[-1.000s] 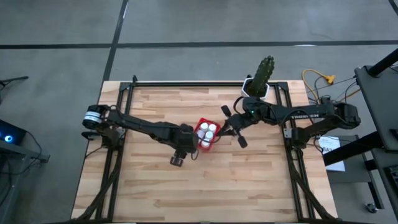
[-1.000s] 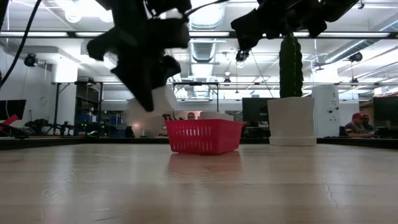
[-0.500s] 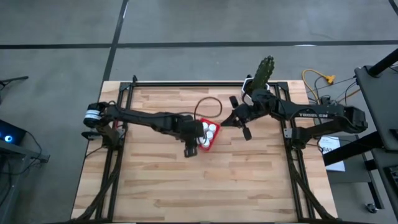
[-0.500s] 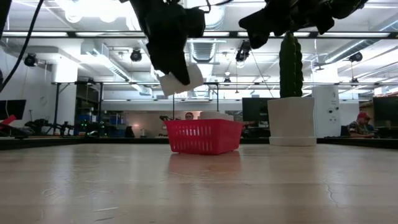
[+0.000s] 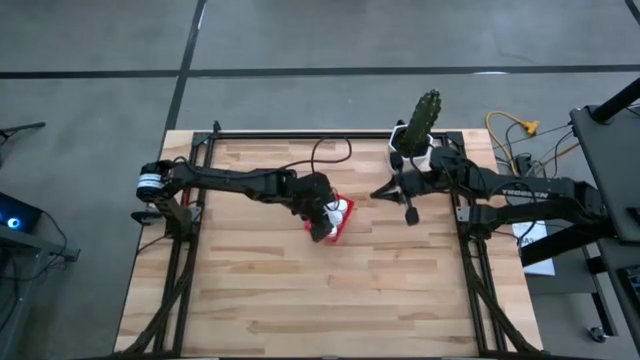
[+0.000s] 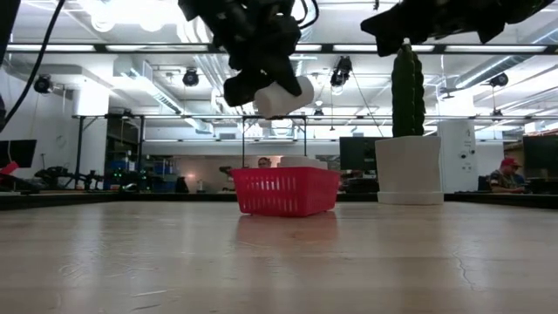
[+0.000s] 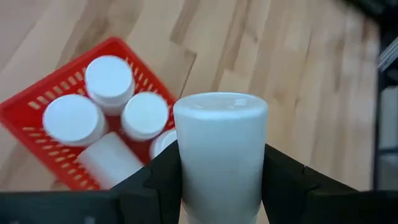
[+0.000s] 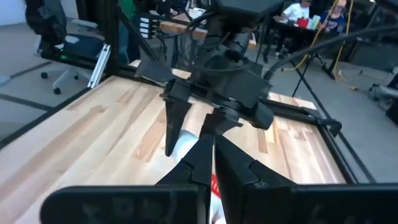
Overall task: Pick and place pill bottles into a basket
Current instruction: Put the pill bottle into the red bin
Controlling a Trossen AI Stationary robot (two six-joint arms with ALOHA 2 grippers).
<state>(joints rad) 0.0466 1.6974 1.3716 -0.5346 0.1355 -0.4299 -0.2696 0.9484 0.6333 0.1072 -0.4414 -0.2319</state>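
My left gripper keeps holding the white pill bottle [image 7: 221, 155] for now until it is lower, since in the left wrist view it hangs above the red basket.
The red basket [image 7: 38, 113] stands at mid-table [image 5: 336, 232] and holds several white pill bottles [image 7: 109, 78]; one of them lies on its side [image 7: 112, 162]. My left gripper [image 5: 322, 222] hangs over the basket's near end, shut on one more white pill bottle [image 7: 221, 149], which shows above the basket in the low view [image 6: 283, 96]. My right gripper [image 5: 381, 192] is off to the right of the basket, raised and empty, its fingers together in its wrist view [image 8: 210, 149]. My left gripper pinches the bottle's body [image 7: 221, 186] between its two fingers [image 7: 163, 180], one on each side. The bottle's end [image 7: 221, 107] sticks out past the fingertips. The bottle is lifted clear above the basket and lies tilted, nearly level, in the low view.
A white pot with a green cactus [image 5: 417, 135] stands at the far right of the table [image 6: 408, 166], just behind my right arm. Bare wood [image 5: 330, 300] lies on the near side of the basket. People sit in the room beyond the table.
My left gripper has carried the bottle up and toward the table's right and far side, from beside the basket's near-left corner to above the basket. The bottle has tipped toward level. My right gripper has drawn back toward the table's right edge, away from the basket.
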